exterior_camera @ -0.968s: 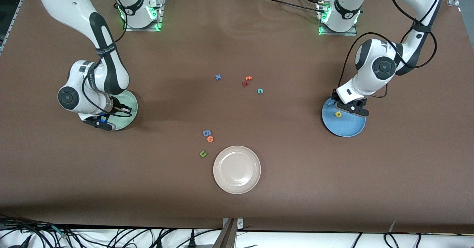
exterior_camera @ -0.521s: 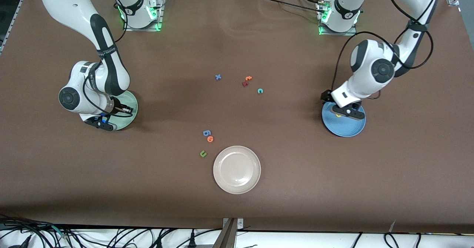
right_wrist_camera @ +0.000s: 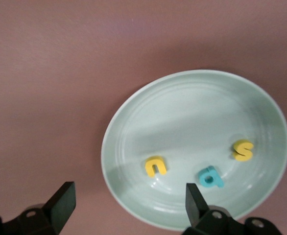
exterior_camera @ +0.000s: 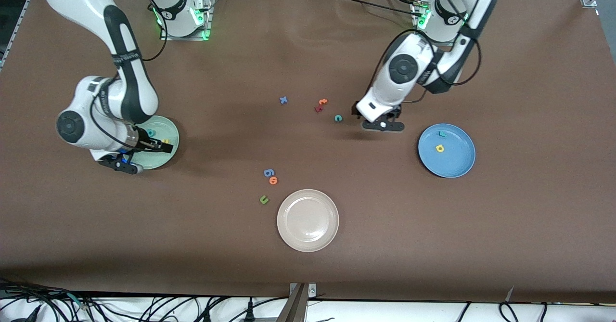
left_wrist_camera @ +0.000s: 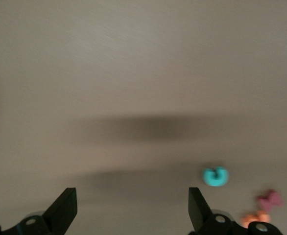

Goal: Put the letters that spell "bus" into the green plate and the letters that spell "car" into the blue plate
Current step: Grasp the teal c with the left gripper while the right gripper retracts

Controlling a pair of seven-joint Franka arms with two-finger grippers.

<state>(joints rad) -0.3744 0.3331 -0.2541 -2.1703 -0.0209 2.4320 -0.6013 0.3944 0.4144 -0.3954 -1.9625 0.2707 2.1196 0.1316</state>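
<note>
The teal "c" goes into the blue plate to spell "car", so the left gripper will next grab it across its two arms.
The green plate lies at the right arm's end of the table. It holds a yellow "u", a teal "b" and a yellow "s". My right gripper hangs open and empty over the plate's rim. At the left arm's end the blue plate holds a yellow "a" and a teal "r". A teal "c" lies on the table. My left gripper is open and empty over bare table, between the "c" and the blue plate.
An off-white plate sits nearest the front camera. Beside it lie a dark green "u", an orange letter and a blue "g". Near the "c" are a red letter, an orange letter and a blue "x".
The left gripper opened, left the teal "r" in the blue plate and swung toward the teal "c". The right gripper opened and rose a little, staying over the green plate's rim.
</note>
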